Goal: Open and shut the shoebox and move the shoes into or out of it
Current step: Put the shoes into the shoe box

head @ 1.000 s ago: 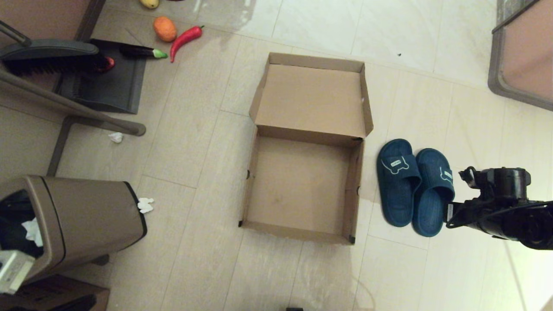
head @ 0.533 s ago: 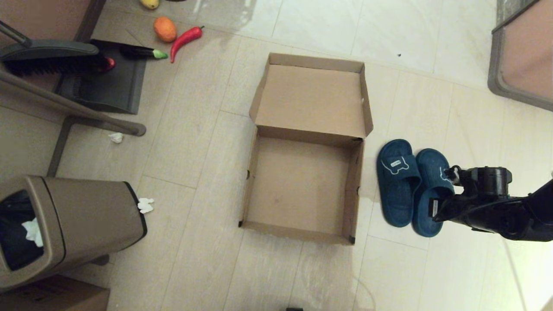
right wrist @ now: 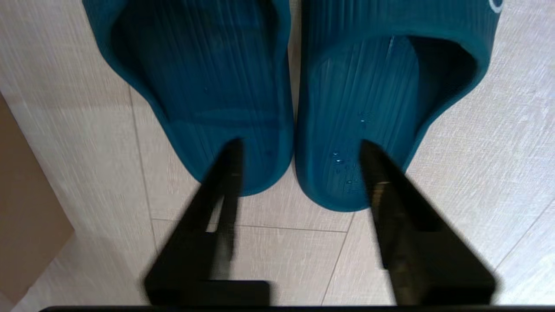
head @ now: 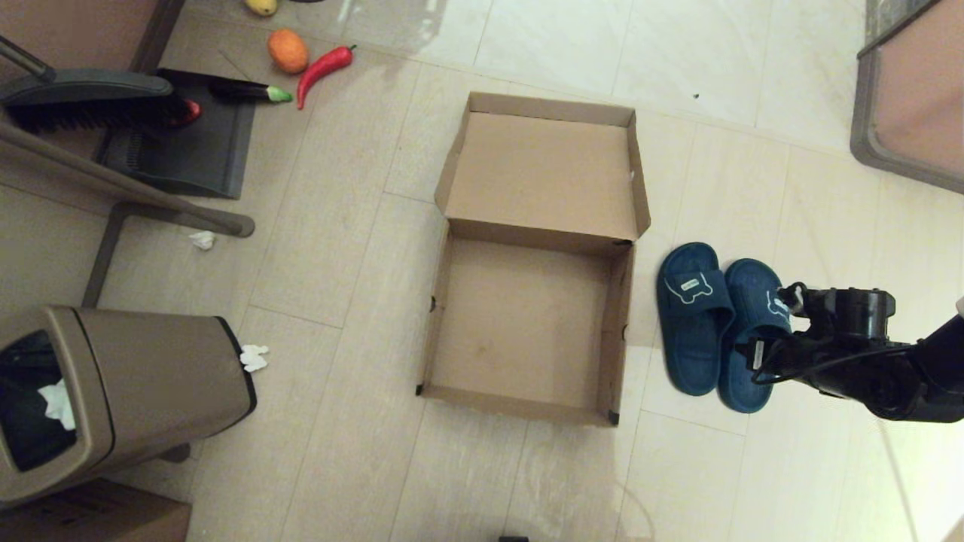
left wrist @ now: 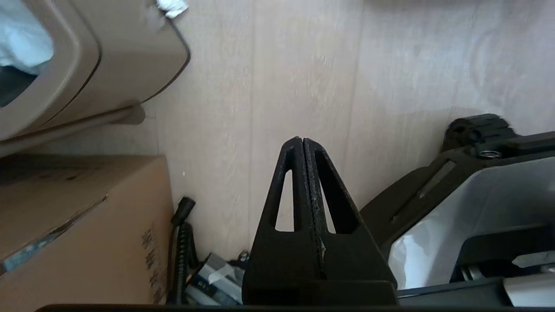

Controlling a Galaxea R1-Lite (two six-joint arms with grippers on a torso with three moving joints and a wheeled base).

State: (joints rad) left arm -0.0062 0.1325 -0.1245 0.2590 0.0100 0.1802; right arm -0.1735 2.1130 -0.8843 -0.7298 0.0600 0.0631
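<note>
The robot's right gripper isn't ready to close on the shoes yet: its fingers are above the shoes' heels, so it should first rise about 4 cm and move about 4 cm toward the inner edges of the shoes' straps.
The brown cardboard shoebox [head: 520, 324] lies open and empty on the floor, its lid [head: 542, 173] folded flat away from me. The two navy slide shoes [head: 689, 316] [head: 745, 361] sit side by side just right of the box, straps and bear logos pointing away. My right gripper [head: 762, 352] hangs over the heel of the right-hand shoe. In the right wrist view it is open [right wrist: 301, 144], one fingertip over each heel [right wrist: 243, 164] [right wrist: 342, 173], holding nothing. My left gripper [left wrist: 302, 139] is shut and empty, held well above the floor beside my base, out of the head view.
A brown trash bin [head: 128, 384] stands at the left, with a cardboard carton [head: 90, 519] by it. A dustpan [head: 188, 143], brush, pepper [head: 324, 66] and orange [head: 287, 50] lie far left. Furniture [head: 911, 98] fills the far right corner.
My right gripper has moved left from beside the shoes to over the right-hand shoe's heel. A pale piece of the left arm has left the head view's lower left corner.
</note>
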